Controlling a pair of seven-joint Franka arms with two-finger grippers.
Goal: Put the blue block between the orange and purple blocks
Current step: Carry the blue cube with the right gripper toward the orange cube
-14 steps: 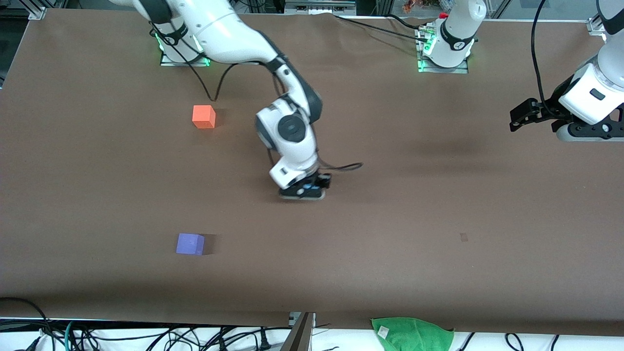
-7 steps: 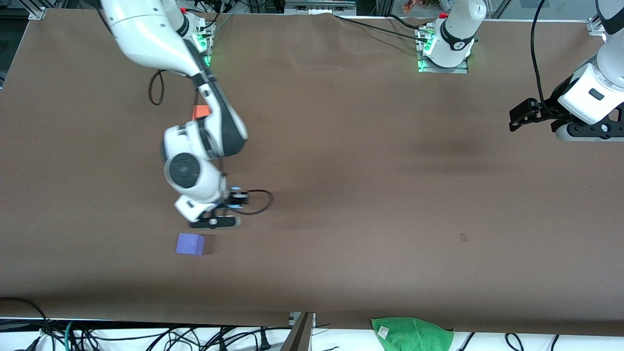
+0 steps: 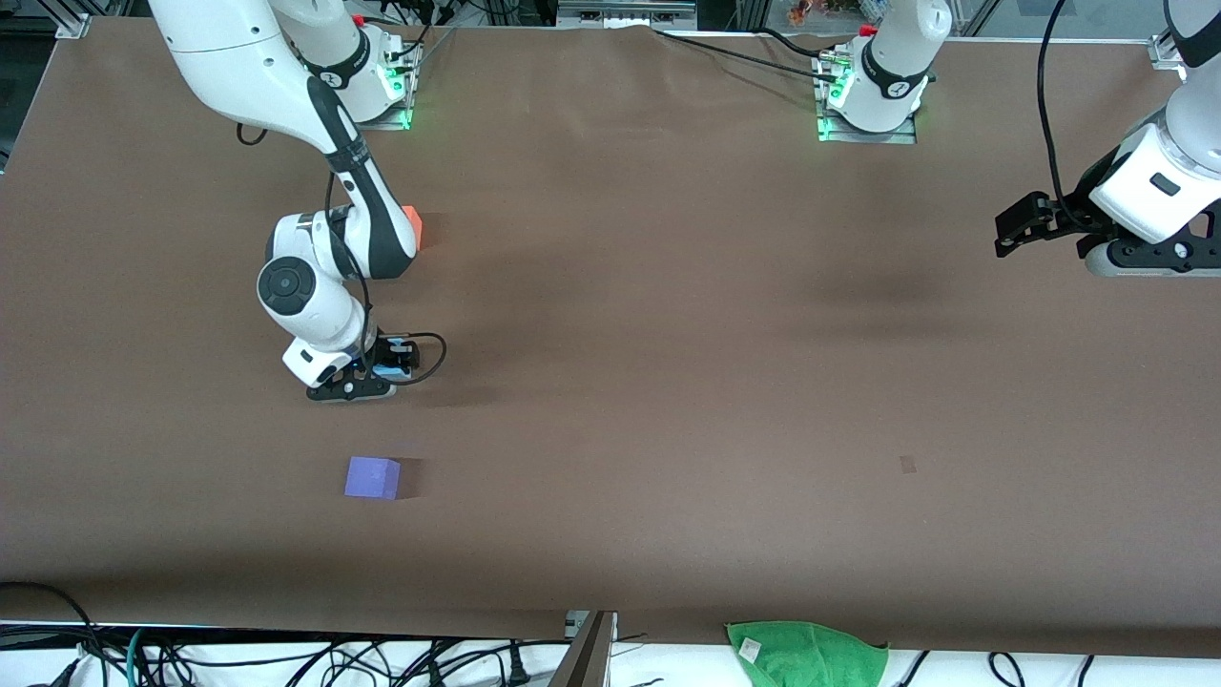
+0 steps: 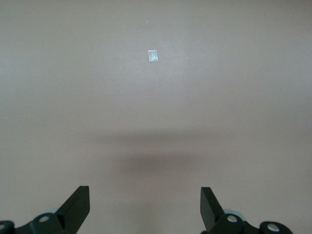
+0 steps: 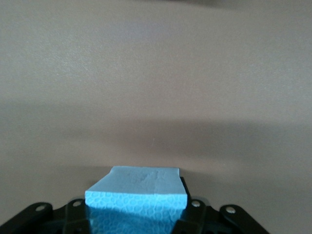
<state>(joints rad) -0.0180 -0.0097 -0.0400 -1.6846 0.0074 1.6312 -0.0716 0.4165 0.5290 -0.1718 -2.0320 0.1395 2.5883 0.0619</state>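
The block sits low between the orange and purple blocks and would stand, so it is time for my right gripper to release the light blue block (image 3: 391, 372) (image 5: 137, 200) now.
My right gripper (image 3: 367, 377) is shut on the light blue block (image 5: 137, 200), which fills the space between its jaws in the right wrist view. It rests on the bare table between the orange block (image 3: 412, 225) and the purple block (image 3: 372, 477). The orange block is mostly hidden by the right arm; only one corner shows. The purple block lies nearer the front camera. My left gripper (image 3: 1013, 229) is open and empty and waits at the left arm's end of the table; its dark fingertips (image 4: 78, 207) show wide apart over bare table.
A green cloth (image 3: 806, 654) lies off the table's front edge. Cables hang below that edge. A small pale mark (image 3: 907, 464) is on the brown table (image 3: 668, 401), also in the left wrist view (image 4: 153, 56).
My right arm has carried the light blue block from the table's middle toward the right arm's end, first close to the purple block, then back to between the orange and purple blocks. The left arm has not moved.
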